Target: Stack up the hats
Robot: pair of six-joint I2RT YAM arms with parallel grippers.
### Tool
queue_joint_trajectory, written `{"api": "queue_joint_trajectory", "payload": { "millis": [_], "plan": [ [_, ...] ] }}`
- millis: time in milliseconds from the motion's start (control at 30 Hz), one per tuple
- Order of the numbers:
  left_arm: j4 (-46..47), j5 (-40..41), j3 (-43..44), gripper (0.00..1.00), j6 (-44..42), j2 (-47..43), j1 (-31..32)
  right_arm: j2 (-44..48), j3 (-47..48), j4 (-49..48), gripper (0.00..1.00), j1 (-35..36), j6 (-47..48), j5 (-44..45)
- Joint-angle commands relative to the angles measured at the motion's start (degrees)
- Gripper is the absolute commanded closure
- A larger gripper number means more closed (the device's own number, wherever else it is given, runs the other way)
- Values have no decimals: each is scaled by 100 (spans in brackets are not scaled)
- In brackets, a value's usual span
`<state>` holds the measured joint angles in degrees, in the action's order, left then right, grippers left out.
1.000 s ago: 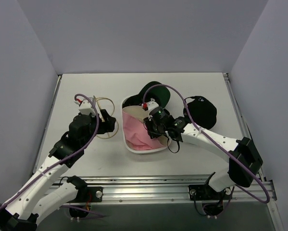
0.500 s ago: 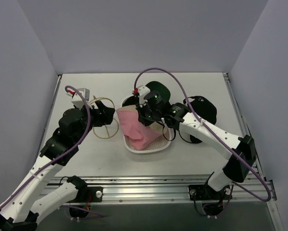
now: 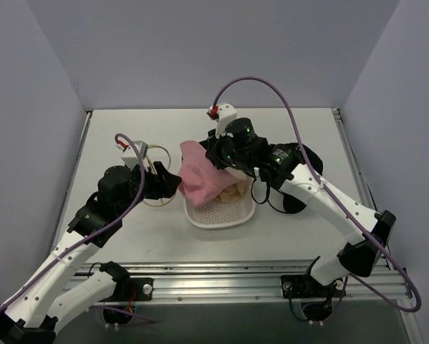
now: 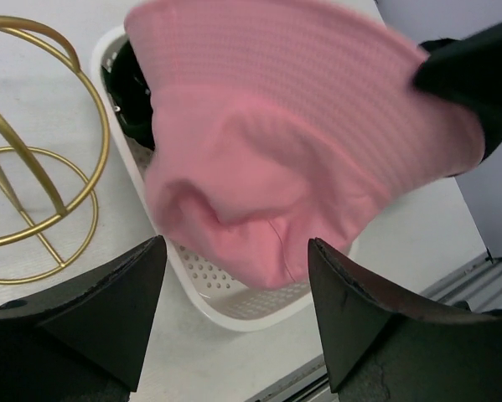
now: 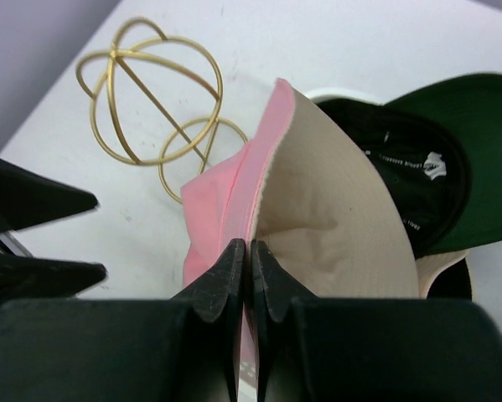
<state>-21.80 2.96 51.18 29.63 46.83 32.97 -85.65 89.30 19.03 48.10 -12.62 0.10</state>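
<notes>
My left gripper grabs the pink hat's loose hanging side [image 3: 188,188] [image 4: 227,236] next, away from my right gripper. Then I stack the hat over the stand.
My right gripper [image 3: 215,162] [image 5: 251,251] is shut on the edge of the pink hat [image 3: 200,179] [image 5: 221,209] and holds it above the white perforated tray [image 3: 221,216]. Beige fabric [image 5: 334,226] lies against the pink edge at the jaws; I cannot tell whether it is also gripped. Beige also shows in the tray [image 3: 233,191]. A dark green hat [image 5: 477,134] and a black part with white print [image 5: 401,159] lie at the tray's far end. My left gripper [image 3: 168,185] [image 4: 234,335] is open and empty, just left of the hanging pink hat [image 4: 301,142].
A gold wire stand [image 3: 155,161] [image 4: 33,167] [image 5: 150,92] stands left of the tray, close to my left gripper. A black hat [image 3: 311,156] lies right of the tray, partly under my right arm. The tray rim [image 4: 225,306] lies below the left jaws.
My right gripper has lifted the pink hat up and back out of the tray. My left gripper has swung in towards the hat from the left.
</notes>
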Motion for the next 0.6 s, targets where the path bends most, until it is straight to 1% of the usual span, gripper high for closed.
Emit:
{"api": "queue_joint_trajectory", "payload": {
  "millis": [0,167,267,500,567],
  "plan": [
    [386,-700,-125,23,78,-16,34,417,465,-364,100,24,-223,376],
    [851,-1104,-310,23,324,72,25,566,431,-505,100,24,-328,412],
    [1063,-1245,-380,23,456,229,25,689,282,-672,100,24,-408,412],
    [1985,-1552,-732,23,676,309,25,918,114,-874,100,33,-522,465],
    [2074,-1614,-767,23,746,405,34,944,88,-874,100,42,-531,473]
  ]
}}
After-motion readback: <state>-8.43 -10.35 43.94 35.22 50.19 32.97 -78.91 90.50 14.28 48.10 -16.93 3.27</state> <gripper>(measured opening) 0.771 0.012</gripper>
